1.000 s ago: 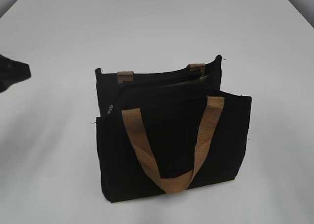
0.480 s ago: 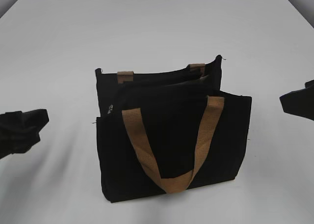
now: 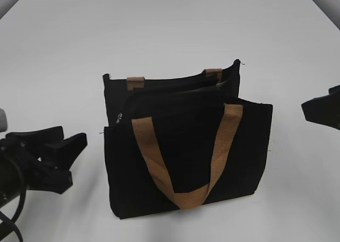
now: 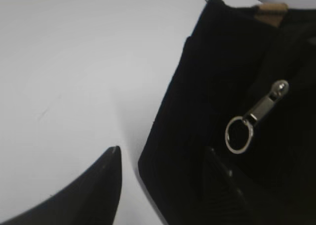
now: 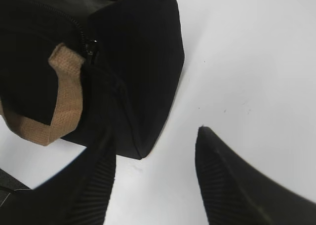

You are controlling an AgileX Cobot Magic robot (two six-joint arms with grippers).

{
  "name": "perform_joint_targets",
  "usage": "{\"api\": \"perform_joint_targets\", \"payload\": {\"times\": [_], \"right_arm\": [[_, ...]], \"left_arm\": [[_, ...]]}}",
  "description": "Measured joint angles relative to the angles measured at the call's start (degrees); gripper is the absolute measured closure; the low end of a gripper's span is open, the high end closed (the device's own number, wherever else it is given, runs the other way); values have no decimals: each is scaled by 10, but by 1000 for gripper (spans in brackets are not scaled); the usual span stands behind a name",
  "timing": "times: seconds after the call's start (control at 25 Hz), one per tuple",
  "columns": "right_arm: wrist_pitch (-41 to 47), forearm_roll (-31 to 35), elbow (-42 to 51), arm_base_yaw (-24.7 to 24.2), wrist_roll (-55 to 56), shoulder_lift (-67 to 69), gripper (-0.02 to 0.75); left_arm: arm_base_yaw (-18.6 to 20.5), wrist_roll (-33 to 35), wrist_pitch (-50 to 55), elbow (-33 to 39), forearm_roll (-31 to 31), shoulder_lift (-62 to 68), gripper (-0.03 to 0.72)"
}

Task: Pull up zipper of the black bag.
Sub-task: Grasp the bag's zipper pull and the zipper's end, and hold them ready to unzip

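Note:
My left gripper needs to grab the black fabric end of the zipper (image 3: 112, 126) next. That will hold the bag (image 3: 186, 157) steady for pulling up the zipper.
The black bag (image 3: 186, 157) stands upright mid-table with two tan handles, its top gaping open. The zipper's silver pull tab and ring (image 4: 256, 115) hang at the bag's left end; they show as a small glint in the exterior view (image 3: 119, 116). My left gripper (image 3: 77, 160) is open and empty, just left of the bag's left end. In the left wrist view the left gripper (image 4: 163, 158) straddles the bag's corner, with the ring just above its right finger (image 4: 217, 185). My right gripper (image 3: 319, 110) is open and empty, right of the bag. In the right wrist view the right gripper (image 5: 155, 136) is near the bag's corner (image 5: 143, 62).
The bag stands on a plain white table (image 3: 170, 29). The near tan handle (image 3: 183, 197) hangs down the bag's front face. The zipper's closed end (image 5: 90, 48) and a tan handle loop (image 5: 64, 101) show in the right wrist view.
My left gripper has moved right and down, toward the bag's left end. My right gripper came in from the right edge and has since held still. The bag has not moved.

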Motion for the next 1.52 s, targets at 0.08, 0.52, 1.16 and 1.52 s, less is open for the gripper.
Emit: {"api": "perform_joint_targets", "payload": {"times": [0.08, 0.52, 1.16, 1.52], "right_arm": [[0, 0, 0, 0, 0, 0, 332], [-1, 0, 0, 0, 0, 0, 332], [-1, 0, 0, 0, -6, 1, 332], [-1, 39, 0, 0, -68, 1, 332]], "left_arm": [[0, -12, -47, 0, 33, 52, 288], [0, -69, -156, -9, 169, 242, 288], [3, -71, -163, -85, 105, 272, 440], [3, -71, -163, -61, 80, 239, 667]]}}
